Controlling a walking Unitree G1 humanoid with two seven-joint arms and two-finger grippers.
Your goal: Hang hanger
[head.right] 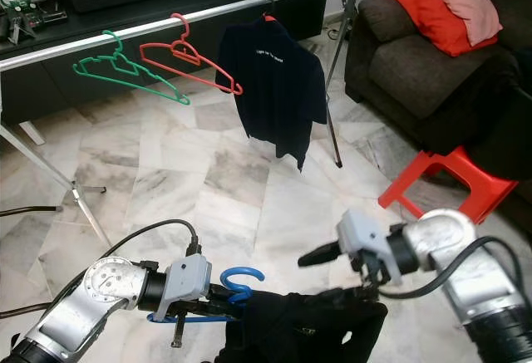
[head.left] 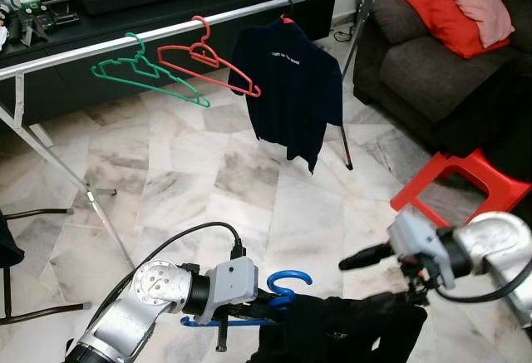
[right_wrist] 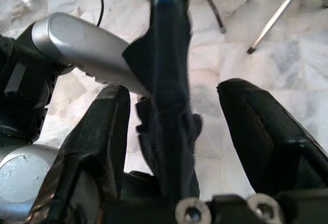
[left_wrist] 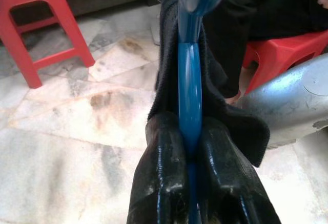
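My right gripper grabs the black knit cloth by its narrow top fold [head.left: 386, 303] next. The fold stands up while the lower cloth [head.left: 328, 346] hangs slack.
My left gripper [head.left: 270, 301] is shut on the left arm of a blue hanger [head.left: 289, 284], beside the neck, low in front of me. In the left wrist view its fingertips [left_wrist: 164, 147] squeeze the blue hanger [left_wrist: 189, 80]. A black garment [head.left: 341, 330] hangs over the hanger. My right gripper [head.left: 374, 278] is open at the garment's right side, and the right wrist view shows a fold of the garment [right_wrist: 166, 131] between its spread fingers [right_wrist: 110, 116] without being pinched. Further off, the silver clothes rail [head.left: 166, 31] carries a green hanger [head.left: 145, 76], a red hanger [head.left: 208, 64] and a navy shirt [head.left: 291, 89].
A red stool [head.left: 465, 180] stands to the right near a dark sofa [head.left: 416, 64] with a red cushion [head.left: 432, 6]. The rack's slanted leg [head.left: 75, 180] crosses the marble floor on the left. A black TV cabinet [head.left: 83, 47] runs behind the rail.
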